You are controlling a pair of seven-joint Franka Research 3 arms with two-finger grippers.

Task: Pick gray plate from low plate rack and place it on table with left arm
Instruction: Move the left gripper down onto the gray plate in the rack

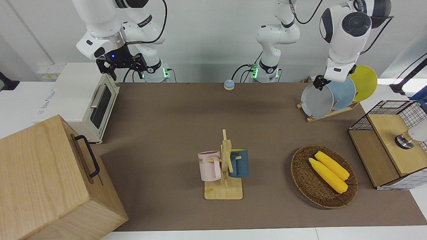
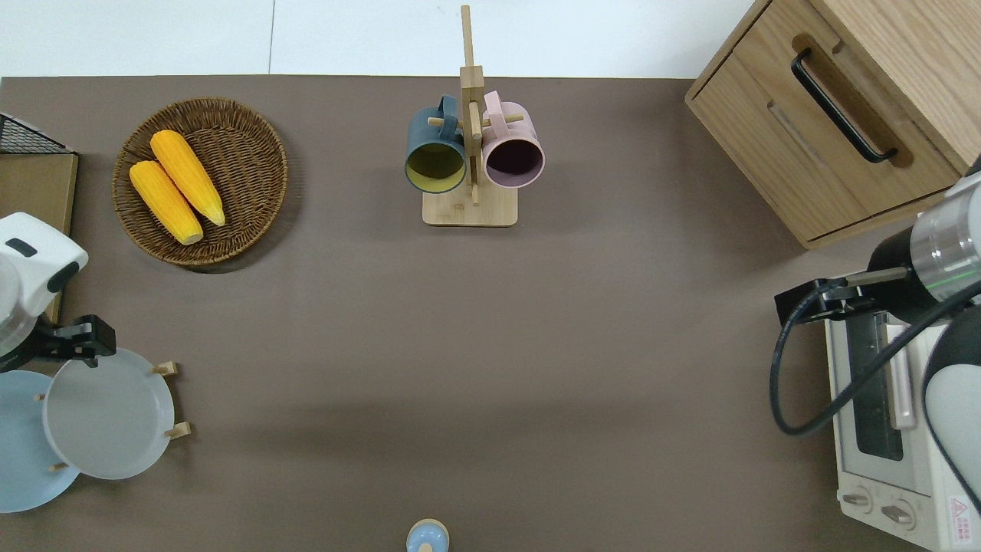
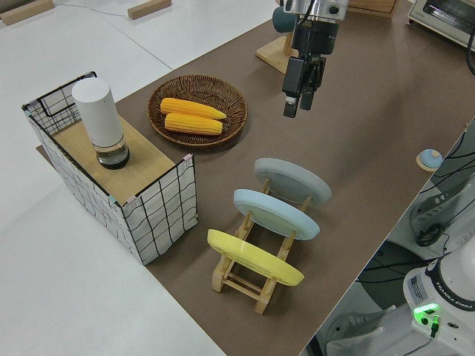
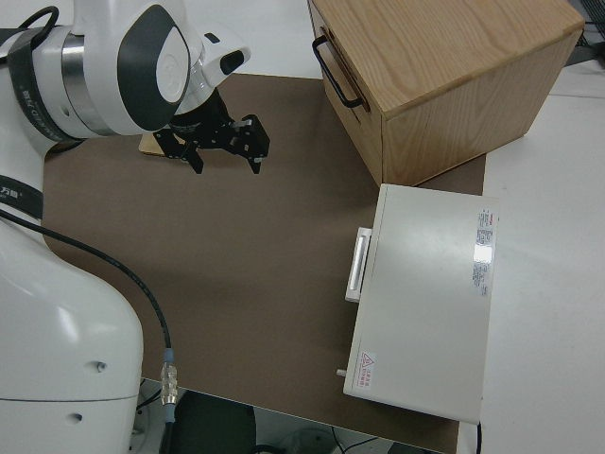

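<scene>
My left gripper grabs the plate by its thin upper rim next, since the gray plate's side (image 1: 317, 101) is too wide for the fingers.
The gray plate (image 1: 317, 101) (image 2: 107, 418) (image 3: 292, 180) stands tilted in the slot of the low plate rack (image 1: 328, 114) (image 3: 245, 278) farthest from the robots, at the left arm's end of the table (image 1: 166, 116). My left gripper (image 1: 319, 83) (image 2: 80, 345) (image 3: 299, 100) hangs open over the plate's upper rim; the left side view shows a gap between it and the plate. The right gripper (image 1: 121, 65) (image 4: 227, 156) is open and empty, its arm parked.
A light blue plate (image 1: 343, 93) (image 3: 276, 213) and a yellow plate (image 1: 365, 80) (image 3: 252, 256) fill the rack's other slots. A wicker basket of corn (image 1: 323, 176), a mug tree with two mugs (image 1: 225, 166), a wire crate (image 1: 390, 143), a toaster oven (image 1: 86, 100) and a wooden cabinet (image 1: 50, 180) stand around.
</scene>
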